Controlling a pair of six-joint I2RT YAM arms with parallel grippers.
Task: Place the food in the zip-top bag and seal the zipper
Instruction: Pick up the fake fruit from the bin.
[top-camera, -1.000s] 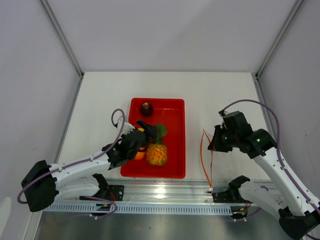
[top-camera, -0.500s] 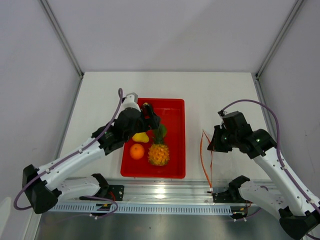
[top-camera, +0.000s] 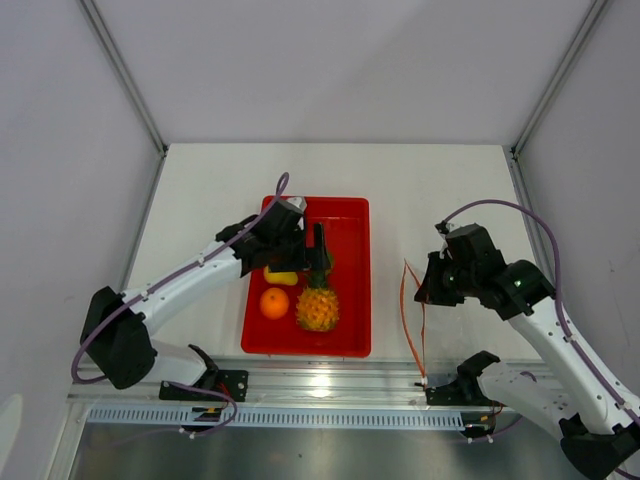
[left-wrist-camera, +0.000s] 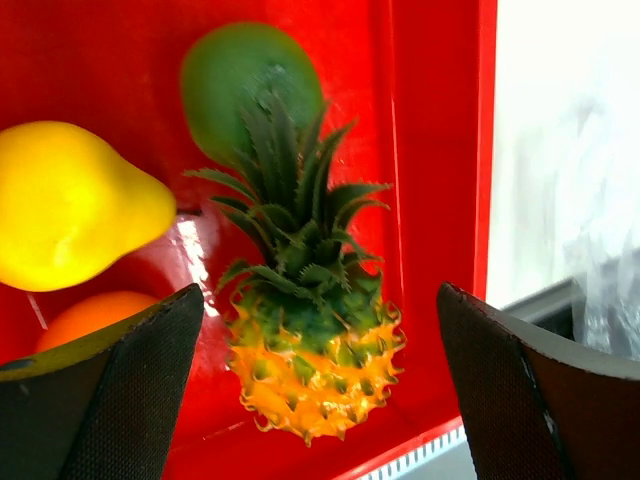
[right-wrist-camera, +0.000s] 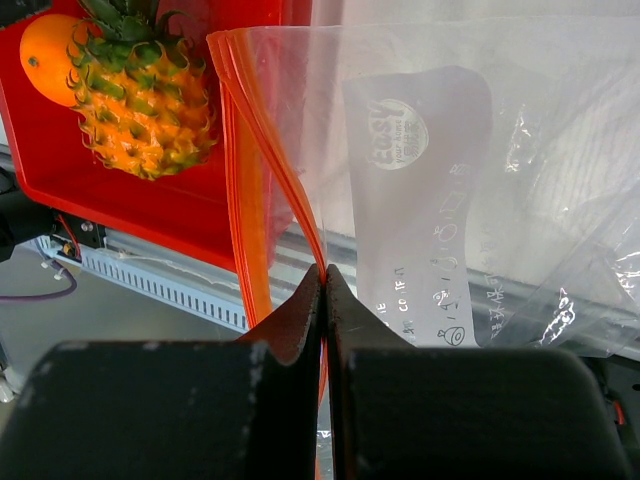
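The pineapple's body should stay free to go into the zip-top bag, so my left gripper will reach the pineapple and take hold of its green leafy top (top-camera: 318, 277) (left-wrist-camera: 298, 222).
The pineapple (top-camera: 316, 306), the orange (top-camera: 274, 303) and the yellow pear (top-camera: 281, 276) lie in the red tray (top-camera: 350, 225). In the left wrist view the pineapple (left-wrist-camera: 310, 370), pear (left-wrist-camera: 70, 205), orange (left-wrist-camera: 85, 315) and green fruit (left-wrist-camera: 250, 85) show. The dark red fruit is hidden under my left arm. My left gripper (top-camera: 305, 245) is open and empty, above the pineapple (left-wrist-camera: 315, 390). My right gripper (top-camera: 425, 285) is shut on the zipper strip (right-wrist-camera: 300, 215) of the clear bag (right-wrist-camera: 450, 200), holding it (right-wrist-camera: 324, 275) right of the tray. The zipper (top-camera: 410, 315) hangs as an orange line.
The metal rail (top-camera: 330, 385) runs along the table's near edge, just below the tray. White walls and frame posts enclose the table on the left, right and far sides.
My left arm turned its gripper almost in place, and the gripper now hangs over the fruits. The right arm and bag have not moved.
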